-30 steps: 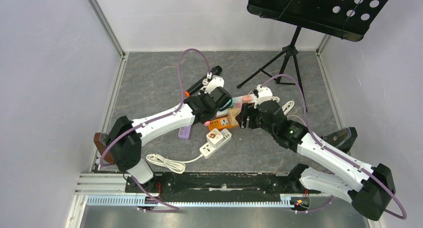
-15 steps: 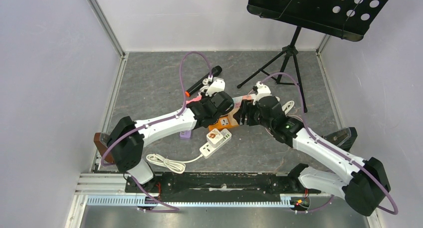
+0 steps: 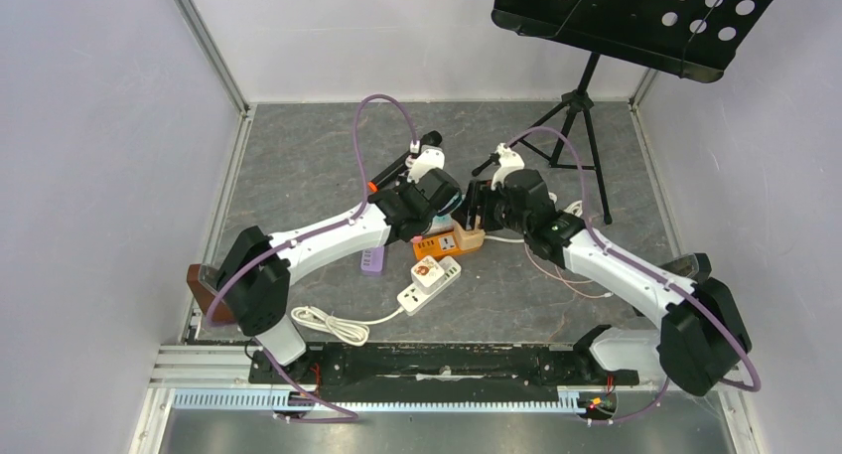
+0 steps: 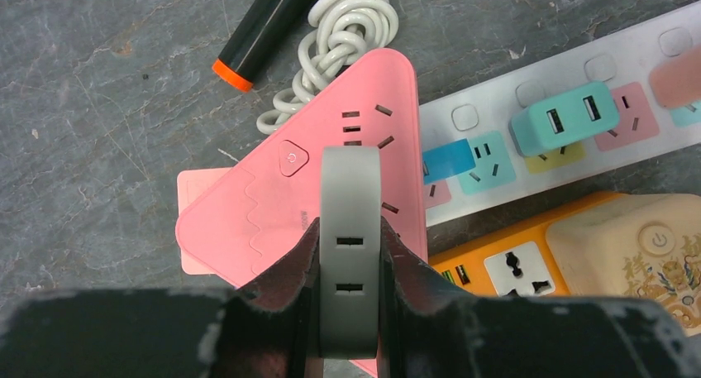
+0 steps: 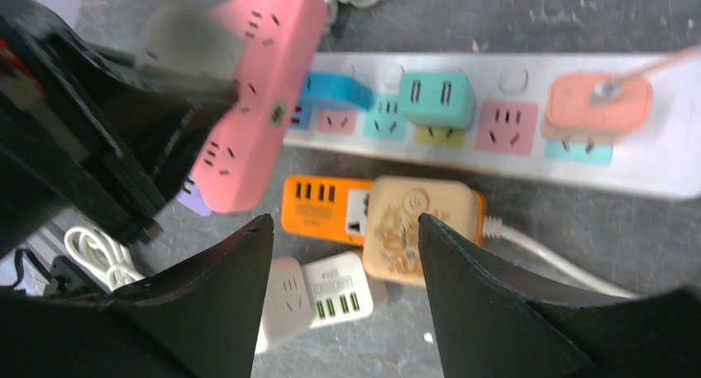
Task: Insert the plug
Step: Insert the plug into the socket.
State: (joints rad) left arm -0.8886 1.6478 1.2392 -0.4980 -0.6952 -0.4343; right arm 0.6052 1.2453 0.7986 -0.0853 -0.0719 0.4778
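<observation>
I should open my left gripper around the grey plug (image 4: 350, 188) next and then grip it again, because the plug sits in the pink power strip (image 4: 389, 208) and will stay there when I let go.
A grey plug (image 4: 350, 188) with two slots in its face is clamped between the dark fingers of my left gripper (image 4: 350, 254). It is at the pink triangular power strip (image 4: 264, 221), near that strip's sockets; I cannot tell whether they touch. In the right wrist view the same pink strip (image 5: 264, 88) lies at upper left. My right gripper (image 5: 345, 229) stands open with nothing between its fingers, above the orange strip (image 5: 322, 203) and a beige plug (image 5: 413, 229). From above, the left gripper (image 3: 437, 198) and right gripper (image 3: 475, 211) sit close together.
A long white power strip (image 4: 562, 72) carries a teal adapter (image 4: 565, 117). A white cube socket (image 3: 430, 280) with its coiled cord lies nearer the bases. A black marker with an orange tip (image 4: 264, 26) lies behind the pink strip. A music stand (image 3: 576, 106) rises at back right.
My right wrist has swung back and to the left, closer to the left gripper, its jaws narrowing slightly. The left gripper has shifted a little farther back, still holding the grey plug.
</observation>
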